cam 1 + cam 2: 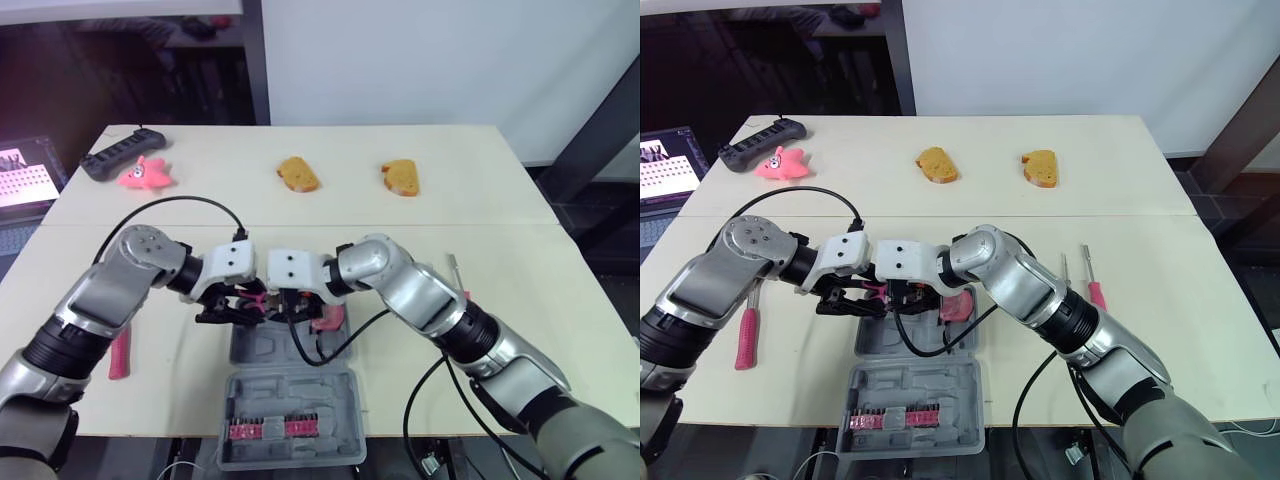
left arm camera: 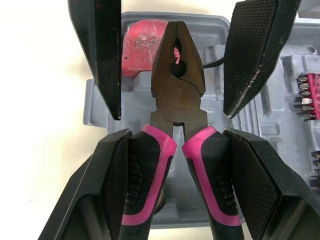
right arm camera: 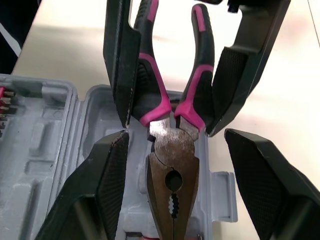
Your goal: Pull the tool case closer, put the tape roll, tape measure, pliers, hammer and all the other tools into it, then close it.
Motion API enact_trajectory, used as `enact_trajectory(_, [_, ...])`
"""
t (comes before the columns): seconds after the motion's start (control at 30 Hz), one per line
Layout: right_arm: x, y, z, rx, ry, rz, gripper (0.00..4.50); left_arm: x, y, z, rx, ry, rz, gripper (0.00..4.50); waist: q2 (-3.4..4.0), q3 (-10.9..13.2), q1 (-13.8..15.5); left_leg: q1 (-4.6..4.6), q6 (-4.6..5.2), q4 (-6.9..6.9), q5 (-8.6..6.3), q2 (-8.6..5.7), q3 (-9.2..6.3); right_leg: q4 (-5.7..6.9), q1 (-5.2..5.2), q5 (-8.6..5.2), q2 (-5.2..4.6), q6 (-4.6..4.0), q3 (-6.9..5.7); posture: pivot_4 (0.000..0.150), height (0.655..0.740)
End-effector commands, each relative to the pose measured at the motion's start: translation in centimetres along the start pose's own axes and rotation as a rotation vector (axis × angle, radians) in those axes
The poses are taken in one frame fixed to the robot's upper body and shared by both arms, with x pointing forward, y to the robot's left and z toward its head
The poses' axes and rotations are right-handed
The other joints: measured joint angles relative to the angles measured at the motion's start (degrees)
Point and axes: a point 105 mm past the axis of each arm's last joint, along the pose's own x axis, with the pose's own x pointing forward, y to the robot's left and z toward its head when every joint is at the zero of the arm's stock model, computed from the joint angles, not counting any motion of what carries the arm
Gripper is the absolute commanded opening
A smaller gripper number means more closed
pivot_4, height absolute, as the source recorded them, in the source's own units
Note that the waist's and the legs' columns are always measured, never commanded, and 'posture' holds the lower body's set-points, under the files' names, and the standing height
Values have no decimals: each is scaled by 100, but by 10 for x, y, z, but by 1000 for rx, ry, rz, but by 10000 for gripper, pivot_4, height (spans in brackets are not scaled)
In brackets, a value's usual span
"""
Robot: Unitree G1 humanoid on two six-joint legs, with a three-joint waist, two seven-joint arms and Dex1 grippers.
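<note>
My right gripper grabs the pliers by their bare metal head (image 3: 173,172) next, since my left gripper's fingers cover both handles.
The pliers (image 2: 177,100), dark jaws and pink-and-black handles, hang over the open grey tool case (image 1: 258,347). My left gripper (image 2: 177,135) is shut on the two handles. My right gripper (image 3: 175,135) faces it from the other side, open, its fingers (image 3: 107,195) wide on either side of the pliers' head without touching it. In the left eye view both grippers (image 1: 235,305) (image 1: 287,300) meet above the case's far half. A red tool (image 2: 141,44) lies in the case under the pliers. The case's near half holds a row of pink-mounted bits (image 1: 270,428).
A pink-handled tool (image 1: 745,340) lies on the table left of the case. Two screwdrivers (image 1: 1090,275) lie to the right. Far back are two bread slices (image 1: 298,174) (image 1: 400,177), a pink star toy (image 1: 148,173) and a black device (image 1: 122,153).
</note>
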Motion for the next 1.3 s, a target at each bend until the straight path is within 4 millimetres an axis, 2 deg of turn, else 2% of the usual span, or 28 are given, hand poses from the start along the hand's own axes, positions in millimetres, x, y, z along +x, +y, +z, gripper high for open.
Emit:
enact_trajectory(0.03, [0,1,6,-19,-20,4,14372,-7,3,15,58,-20,21,24202,0,0,0,0,0,0,0,0,0,0,0,0,0,0,0,1500,7400])
enact_trajectory(0.07, [0,2,6,-18,-20,5,10425,-6,3,15,57,-20,21,24202,0,0,0,0,0,0,0,0,0,1,0,0,0,0,0,1500,7400])
enact_trajectory(0.73, [0,3,4,-14,-23,10,10403,-5,3,13,36,-40,37,24202,0,0,-1,1,0,2,0,0,-1,4,0,0,0,0,0,1500,7400])
enact_trajectory(0.8, [0,3,2,-15,-16,11,10403,-8,7,13,36,-54,58,34643,0,0,1,1,0,2,0,0,-1,5,0,0,0,0,0,1500,7400])
enact_trajectory(0.87, [0,3,-1,-15,-10,13,10403,-11,9,15,30,-67,75,42809,0,0,1,1,0,3,0,0,-1,5,0,0,0,0,0,1500,7400])
enact_trajectory(0.9, [-1,3,-2,-14,-5,13,10403,-14,9,15,26,-71,79,45000,0,0,0,1,0,3,0,0,-1,5,0,0,0,0,0,1500,7400])
enact_trajectory(1.1, [-2,4,-9,-8,8,12,10403,-34,4,11,-26,-89,96,45000,0,-1,-18,4,0,3,0,0,-1,10,0,0,1,0,0,1500,7400])
enact_trajectory(1.3, [-15,9,-9,-2,-7,5,10403,-88,-14,-15,-153,-161,216,45000,0,0,-61,4,0,0,0,2,-1,14,-5,-1,1,-1,-1,1500,7400])
